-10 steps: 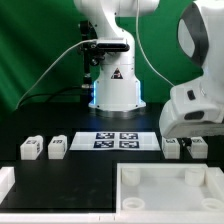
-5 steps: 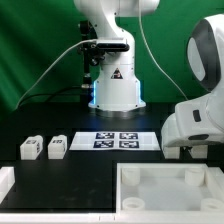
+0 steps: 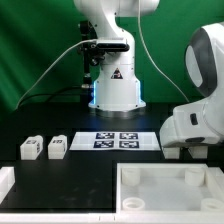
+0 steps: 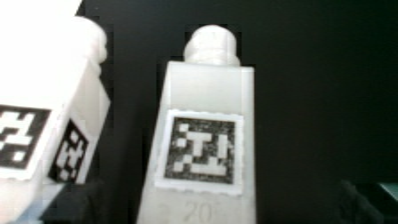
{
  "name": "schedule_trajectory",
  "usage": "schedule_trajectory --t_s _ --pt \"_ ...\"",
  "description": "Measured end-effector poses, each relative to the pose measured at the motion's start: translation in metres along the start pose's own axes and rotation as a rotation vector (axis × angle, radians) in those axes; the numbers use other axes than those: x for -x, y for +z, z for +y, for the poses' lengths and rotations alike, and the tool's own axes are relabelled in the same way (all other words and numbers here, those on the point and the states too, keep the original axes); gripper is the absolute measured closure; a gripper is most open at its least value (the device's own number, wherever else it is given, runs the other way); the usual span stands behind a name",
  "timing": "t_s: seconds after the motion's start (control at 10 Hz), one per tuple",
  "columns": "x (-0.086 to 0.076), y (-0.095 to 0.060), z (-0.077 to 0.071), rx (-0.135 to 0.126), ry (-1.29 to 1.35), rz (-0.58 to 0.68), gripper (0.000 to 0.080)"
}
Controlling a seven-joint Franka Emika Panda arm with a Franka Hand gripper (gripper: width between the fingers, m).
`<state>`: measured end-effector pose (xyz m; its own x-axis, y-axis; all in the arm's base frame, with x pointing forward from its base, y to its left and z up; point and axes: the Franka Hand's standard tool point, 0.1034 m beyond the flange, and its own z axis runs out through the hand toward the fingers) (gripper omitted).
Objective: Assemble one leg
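The tagged leg has my gripper's fingers beside its lower sides in the wrist view. The leg would be caught if my gripper closed now, so my gripper needs to close on it.
Two small white legs with square tags stand at the exterior view's left, one (image 3: 30,149) beside the other (image 3: 57,147). My gripper (image 3: 184,150) is low over the table at the exterior view's right, and its white hand largely hides the legs there. In the wrist view a tagged leg (image 4: 210,135) lies lengthwise between the jaws, its peg end pointing away. A second tagged leg (image 4: 54,110) lies close beside it. My gripper (image 4: 210,212) is open, with a dark finger (image 4: 368,202) standing well clear of the leg's side.
The marker board (image 3: 118,140) lies in front of the robot base. A large flat white panel with raised corner sockets (image 3: 165,190) fills the near right. Another white part (image 3: 5,185) sits at the near left edge.
My hand has come down over the two legs at the exterior view's right and now covers most of them. The legs on the left have not moved.
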<state>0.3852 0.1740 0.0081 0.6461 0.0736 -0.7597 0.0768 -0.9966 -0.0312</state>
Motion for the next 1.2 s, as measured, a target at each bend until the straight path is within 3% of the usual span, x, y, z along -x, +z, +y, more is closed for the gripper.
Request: schedule_trajectory --t_s 0.3,0.5,0.6,0.7,1.2 --pt "-0.0012 0.0018 0.0014 -0.002 0.002 -0.006 0.0151" --pt "-0.0012 0.0018 0.0015 -0.002 0.002 -0.007 0.0388" --pt "-0.0012 0.0018 0.0015 -0.002 0.002 -0.007 0.0388" --pt "-0.0012 0.0018 0.0015 -0.002 0.002 -0.007 0.0509" --pt "-0.0012 0.0018 0.0015 -0.002 0.002 -0.007 0.0509"
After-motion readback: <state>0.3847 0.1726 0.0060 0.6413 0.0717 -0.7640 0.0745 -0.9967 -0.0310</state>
